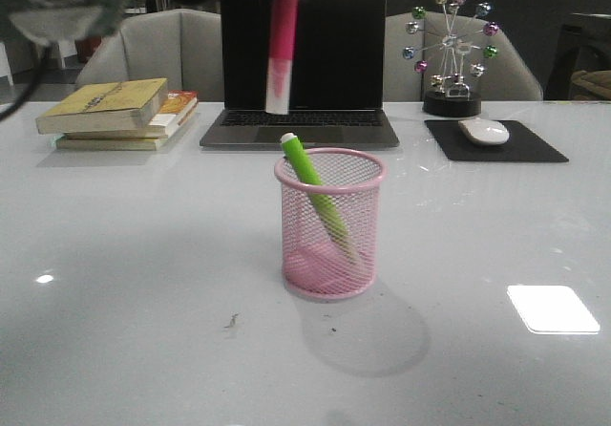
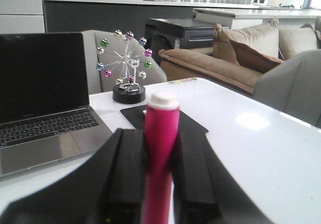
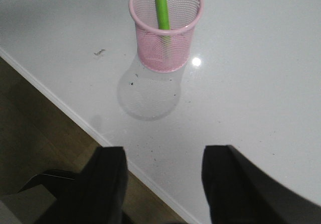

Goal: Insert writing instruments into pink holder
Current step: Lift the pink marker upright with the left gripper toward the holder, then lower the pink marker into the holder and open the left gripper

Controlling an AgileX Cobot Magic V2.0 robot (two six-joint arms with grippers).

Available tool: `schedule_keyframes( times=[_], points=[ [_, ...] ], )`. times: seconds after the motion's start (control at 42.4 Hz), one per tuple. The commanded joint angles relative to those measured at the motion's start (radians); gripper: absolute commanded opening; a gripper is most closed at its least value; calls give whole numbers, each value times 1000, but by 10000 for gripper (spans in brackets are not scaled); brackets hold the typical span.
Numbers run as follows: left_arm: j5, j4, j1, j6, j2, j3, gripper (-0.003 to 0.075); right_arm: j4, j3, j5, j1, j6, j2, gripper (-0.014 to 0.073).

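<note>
My left gripper is holding the pen, and the magenta pen's lower end [image 1: 278, 101] hangs above the pink holder's rim [image 1: 330, 170]. The pen would miss if I opened now, so I should keep holding it and first move about 8 cm down and about 6 cm across toward the holder, until it is in the holder.
The pink holder [image 1: 329, 223] stands mid-table with the lime green pen [image 1: 315, 192] leaning inside it, white end above the rim. The magenta pen [image 1: 281, 44] hangs upright high above the table, a little left of the cup, white end down. My left gripper [image 2: 161, 153] is shut on this magenta pen [image 2: 160, 148]; its body is blurred at the front view's top left. My right gripper [image 3: 165, 158] is open and empty over the table's near edge, with the holder [image 3: 165, 30] and green pen [image 3: 160, 5] ahead of it. It does not show in the front view.
Behind the cup sit an open laptop [image 1: 301, 68], a stack of books [image 1: 119, 113] at back left, and a black mousepad [image 1: 495, 141] with a white mouse [image 1: 484, 131] and a ball ornament [image 1: 451, 58] at back right. The table edge [image 3: 65, 108] borders wooden floor.
</note>
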Motion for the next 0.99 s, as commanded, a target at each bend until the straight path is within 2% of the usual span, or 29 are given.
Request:
schedule_keyframes(
  times=[0.0,0.448,0.518,0.589,0.707,0.777,0.966],
  points=[
    [-118,25,-21,-17,33,-74,93,-2,-27,-71,-1,-10,-9,456],
    [-158,25,-23,-19,260,-190,101,-2,-27,-71,-1,-10,-9,456],
    [-158,25,-23,-19,278,-192,130,-2,-27,-71,-1,-10,-9,456],
    [-155,25,-23,-19,283,-192,193,-2,-27,-71,-1,-10,-9,456],
    [-149,25,-23,-19,280,-192,349,-2,-27,-71,-1,-10,-9,456],
    [-132,25,-23,-19,269,-192,405,-2,-27,-71,-1,-10,-9,456],
    [28,25,-23,44,179,-192,414,-2,-27,-71,-1,-10,-9,456]
  ],
)
